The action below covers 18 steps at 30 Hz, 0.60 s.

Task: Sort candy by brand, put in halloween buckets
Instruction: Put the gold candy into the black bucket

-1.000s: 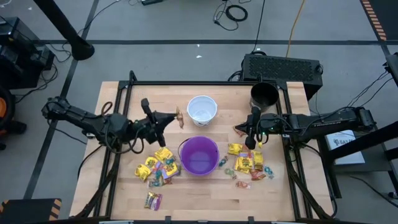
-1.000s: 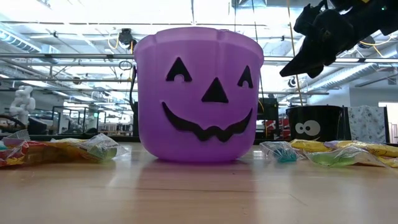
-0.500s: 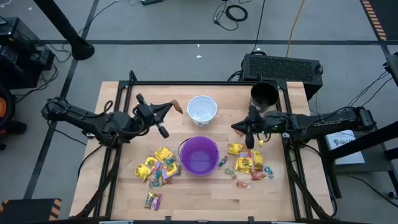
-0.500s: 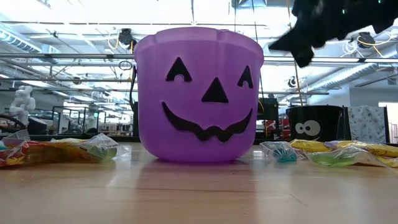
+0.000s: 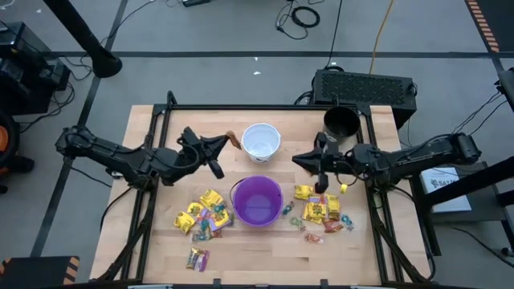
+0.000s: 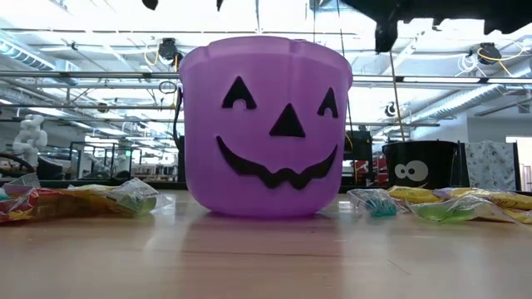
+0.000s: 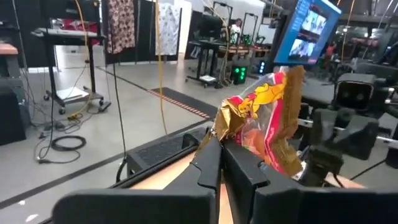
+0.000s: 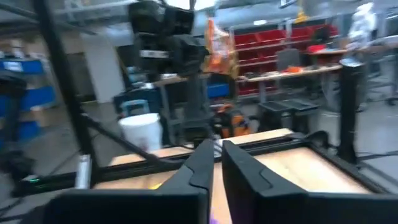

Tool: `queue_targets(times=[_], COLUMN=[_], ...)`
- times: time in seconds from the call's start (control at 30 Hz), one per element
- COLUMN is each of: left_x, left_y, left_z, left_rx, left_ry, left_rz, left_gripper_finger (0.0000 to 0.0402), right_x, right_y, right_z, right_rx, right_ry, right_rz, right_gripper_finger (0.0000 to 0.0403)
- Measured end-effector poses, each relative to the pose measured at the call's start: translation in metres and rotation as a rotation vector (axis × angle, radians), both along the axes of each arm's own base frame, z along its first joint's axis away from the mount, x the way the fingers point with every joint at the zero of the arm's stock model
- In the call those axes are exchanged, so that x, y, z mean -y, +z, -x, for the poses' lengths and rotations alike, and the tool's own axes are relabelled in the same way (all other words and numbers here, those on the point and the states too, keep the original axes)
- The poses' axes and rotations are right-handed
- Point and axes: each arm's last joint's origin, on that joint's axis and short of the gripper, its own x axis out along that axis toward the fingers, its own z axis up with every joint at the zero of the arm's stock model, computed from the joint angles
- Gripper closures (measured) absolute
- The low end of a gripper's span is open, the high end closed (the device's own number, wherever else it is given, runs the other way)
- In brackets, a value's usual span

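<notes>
The right gripper grabs the wrapper's loose end [image 5: 234, 138] next, to sort the orange-and-gold candy into its bucket [image 5: 341, 121].
My left gripper [image 5: 226, 143] hangs just left of the white bucket [image 5: 261, 140], shut on an orange-and-gold candy wrapper [image 7: 264, 118]; the right wrist view shows that wrapper [image 8: 219, 53] too. My right gripper [image 5: 297, 159] is raised between the white bucket and the black bucket [image 5: 341, 123], pointing level toward the left. Its fingers [image 8: 199, 165] are slightly open with nothing between them. The purple bucket [image 5: 257, 201] stands on the table at the near middle. Candy lies in heaps on its left [image 5: 205, 217] and right [image 5: 321, 210]. My left gripper pinches one crumpled end of the wrapper [image 7: 225, 127] between its two fingers. The fingers come level from the table's left. The rest of the wrapper sticks out past the fingertips, lifted clear of the table near the white bucket's left rim.
A black box with a ridged top [image 5: 365, 84] sits past the far right edge. A black frame rail [image 5: 265, 107] runs along the far edge. One loose candy [image 5: 197, 258] lies near the front left. In the low view the purple bucket [image 6: 266, 124] fills the middle.
My left gripper has rolled about its own line and carried the wrapper right toward the white bucket's rim. My right gripper has tipped from pointing down to level and risen, leaving the top of the low view.
</notes>
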Motion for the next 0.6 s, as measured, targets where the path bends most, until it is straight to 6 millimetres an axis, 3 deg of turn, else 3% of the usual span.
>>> queue_targets(times=[0.33, 0.6], left_x=[-0.009, -0.014], left_y=[-0.025, -0.035], left_z=[-0.032, -0.044], left_rx=[-0.071, -0.092], left_ry=[-0.012, 0.001], left_rz=[-0.028, -0.036], left_gripper_finger=[0.0382, 0.0382], right_x=[0.006, 0.004], right_y=[-0.006, -0.007], right_z=[-0.038, -0.078], right_rx=[-0.053, -0.117], right_ry=[-0.069, -0.083], right_rz=[0.045, 0.14], right_gripper_finger=[0.0278, 0.0246])
